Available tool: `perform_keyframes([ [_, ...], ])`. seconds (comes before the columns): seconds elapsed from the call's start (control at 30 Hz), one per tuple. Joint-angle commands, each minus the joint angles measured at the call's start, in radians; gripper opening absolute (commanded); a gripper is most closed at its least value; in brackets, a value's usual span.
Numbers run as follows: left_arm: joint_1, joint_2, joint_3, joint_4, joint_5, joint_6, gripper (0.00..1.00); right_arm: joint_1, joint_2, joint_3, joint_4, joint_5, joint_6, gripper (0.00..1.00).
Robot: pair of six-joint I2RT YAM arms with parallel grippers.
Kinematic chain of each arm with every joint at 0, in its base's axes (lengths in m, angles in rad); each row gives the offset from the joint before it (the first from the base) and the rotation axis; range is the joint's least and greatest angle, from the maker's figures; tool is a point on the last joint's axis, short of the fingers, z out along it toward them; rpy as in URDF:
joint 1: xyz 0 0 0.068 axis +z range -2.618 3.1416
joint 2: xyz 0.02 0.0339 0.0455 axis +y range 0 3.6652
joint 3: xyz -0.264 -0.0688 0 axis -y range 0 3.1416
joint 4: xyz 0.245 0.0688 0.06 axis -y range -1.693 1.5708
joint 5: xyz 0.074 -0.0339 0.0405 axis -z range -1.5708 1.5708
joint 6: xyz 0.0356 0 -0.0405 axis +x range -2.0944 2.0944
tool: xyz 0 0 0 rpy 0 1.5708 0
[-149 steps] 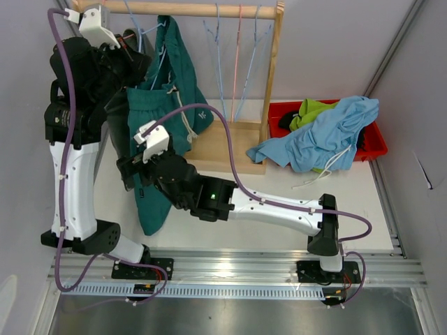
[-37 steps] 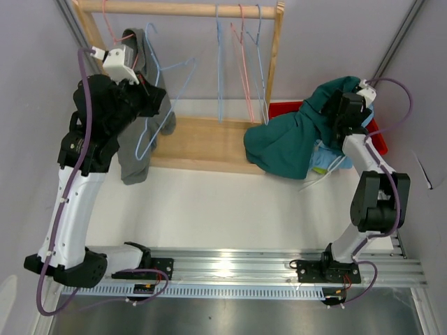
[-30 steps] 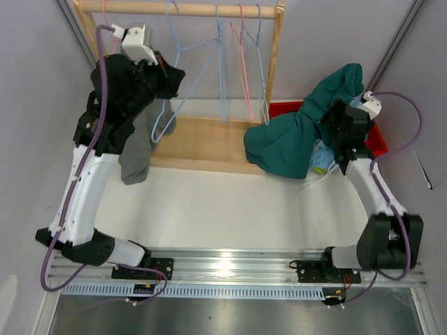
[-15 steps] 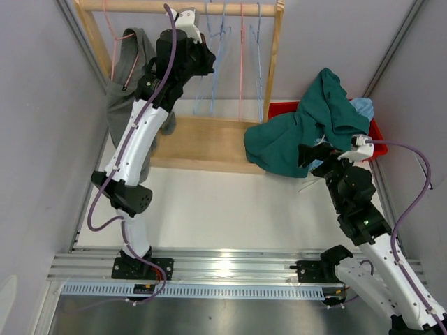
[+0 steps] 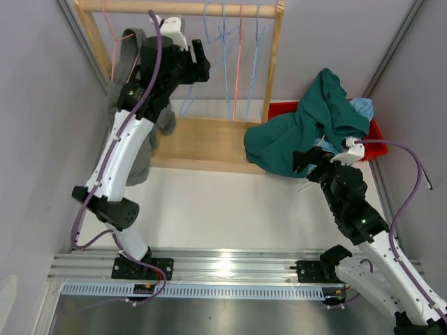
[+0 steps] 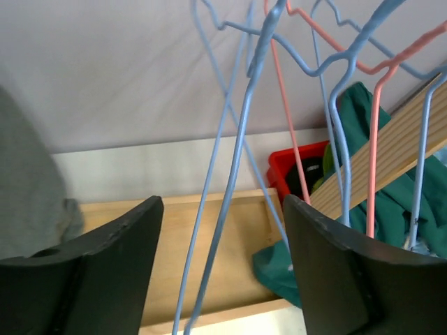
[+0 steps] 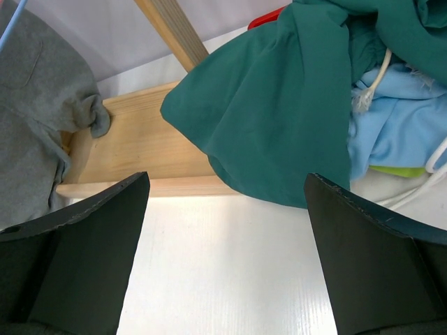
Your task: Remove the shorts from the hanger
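Note:
The grey shorts should stay free to remove, so I should next use my left gripper to grab the pink hanger by its bare side wire below the hook [image 5: 114, 57].
Grey shorts [image 5: 123, 105] hang on a pink hanger at the left end of the wooden rack; they also show in the left wrist view as grey shorts [image 6: 28, 181]. Dark teal shorts [image 5: 307, 129] lie heaped over the red bin [image 5: 377, 139], on top of light blue shorts [image 5: 361, 107]. My left gripper [image 5: 202, 63] is up at the rack and stands open. In its wrist view a blue hanger wire [image 6: 234, 167] runs between the fingers of that gripper [image 6: 222, 230] without touching them. My right gripper [image 5: 305, 159] hovers open and empty beside the teal shorts [image 7: 279, 105].
Bare blue and pink hangers [image 5: 237, 63] hang from the rod [image 5: 209, 9]. The rack's wooden base [image 5: 202, 143] and right post [image 5: 274, 63] stand between the arms. Walls close in on both sides. A strip of lime green cloth [image 7: 398, 171] peeks out under the light blue shorts [image 7: 398, 132].
My left gripper has opened and let go of the blue hanger, which now hangs among the others. The right arm has pulled back from the bin and turned slightly.

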Motion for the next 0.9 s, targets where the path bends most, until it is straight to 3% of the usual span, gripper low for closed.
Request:
perform_keyframes([
  [0.0,0.040,-0.166,0.005,-0.025,-0.077,0.057,0.77,0.020,-0.022,0.015,-0.009,0.030,0.014,0.99],
  [0.23,0.225,-0.338,-0.116,-0.016,-0.052,0.070,0.78,0.031,-0.048,0.027,-0.036,0.042,0.004,0.99],
  [0.53,0.414,-0.329,-0.156,-0.013,0.028,0.058,0.78,0.037,-0.053,0.025,-0.053,0.040,0.004,0.99],
  [0.87,0.508,-0.127,0.084,-0.091,0.055,0.038,0.74,0.037,-0.056,0.039,-0.099,0.050,-0.027,0.99],
])
